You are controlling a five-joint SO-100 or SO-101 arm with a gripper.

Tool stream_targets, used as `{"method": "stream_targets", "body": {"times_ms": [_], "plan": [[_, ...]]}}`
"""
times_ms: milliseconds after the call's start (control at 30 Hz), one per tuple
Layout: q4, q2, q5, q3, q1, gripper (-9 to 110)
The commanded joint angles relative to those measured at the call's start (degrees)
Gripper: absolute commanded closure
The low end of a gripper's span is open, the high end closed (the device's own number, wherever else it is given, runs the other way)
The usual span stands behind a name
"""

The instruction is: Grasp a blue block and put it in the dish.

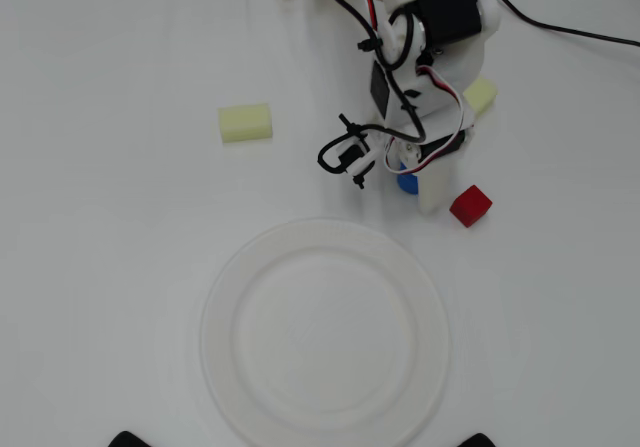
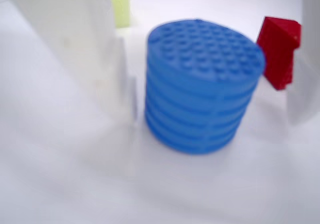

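Note:
I should next grab the blue block around its round side [image 1: 407, 183], so that it can go in the dish.
The blue block [image 1: 406, 183] is a short bright blue cylinder standing on the white table, just above the dish's upper right rim in the overhead view. In the wrist view it [image 2: 202, 88] fills the middle, upright, with a bumpy round top. My gripper [image 1: 409, 179] is lowered over it and open: the white fingers [image 2: 107, 58] stand on either side of the block with a small gap on each side [image 2: 212, 116]. The dish [image 1: 215, 297] is a large round white plate, empty, in the lower middle of the overhead view.
A red cube [image 1: 470, 205] sits close to the right of the gripper, seen behind the block in the wrist view [image 2: 279, 48]. One pale yellow block [image 1: 245, 122] lies to the left, another [image 1: 481, 94] by the arm. Black cables hang off the arm.

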Motion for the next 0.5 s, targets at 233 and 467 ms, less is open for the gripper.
{"method": "stream_targets", "body": {"times_ms": [233,467], "plan": [[0.7,-0.2,-1.2,-2.8,-2.7,99],[0.6,5.3,-2.4,-2.8,1.0,101]]}}
